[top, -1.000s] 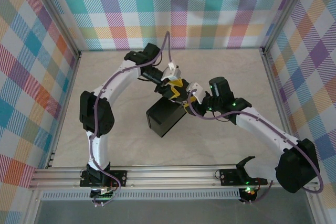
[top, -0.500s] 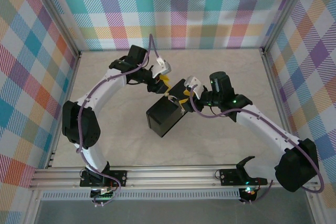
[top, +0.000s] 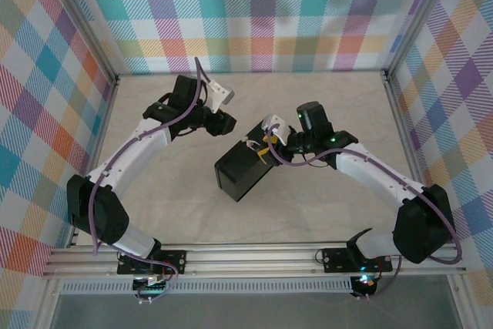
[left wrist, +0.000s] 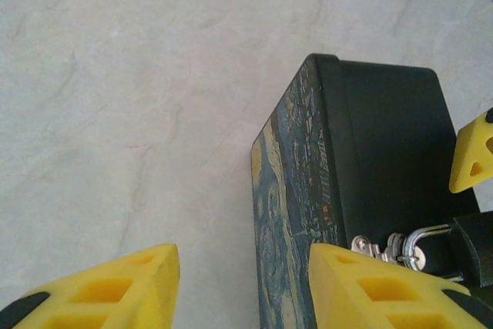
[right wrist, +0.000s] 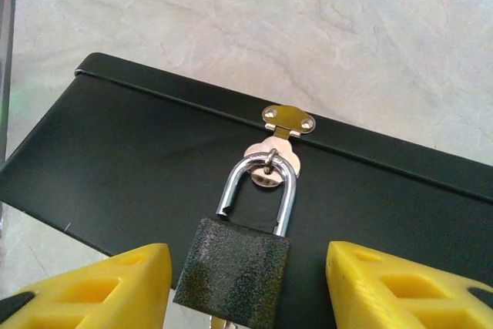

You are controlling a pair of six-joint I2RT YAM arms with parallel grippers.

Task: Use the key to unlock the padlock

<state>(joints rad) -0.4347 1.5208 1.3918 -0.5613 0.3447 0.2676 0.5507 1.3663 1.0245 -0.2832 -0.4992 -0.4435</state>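
Note:
My right gripper will grab the padlock's body (right wrist: 233, 271) by its opposite sides next. The padlock's shackle then stays free to slip off the hasp (right wrist: 271, 150).
A black padlock (right wrist: 235, 283) hangs by its silver shackle (right wrist: 286, 190) from the brass hasp (right wrist: 271, 150) of a black box (right wrist: 131, 159). The shackle's left end stands free above the lock body. A sliver of metal shows under the body; I cannot tell whether it is the key. My right gripper (right wrist: 246, 253) is open, one yellow finger on each side of the padlock. In the top view, the right gripper (top: 268, 142) is at the box's (top: 240, 169) right end. My left gripper (top: 225, 123) is open above the table, left of the box (left wrist: 385, 144), holding nothing.
The box has a blue-and-yellow painted side (left wrist: 293, 190) facing the left gripper. Plaid walls enclose the beige table (top: 323, 98) on three sides. A right-gripper finger (left wrist: 474, 152) shows past the box in the left wrist view. Open table lies behind and left of the box.
The left arm has drawn back from the padlock, up and to the left, and its gripper now stands off the box. The right gripper has shifted slightly left, staying at the padlock.

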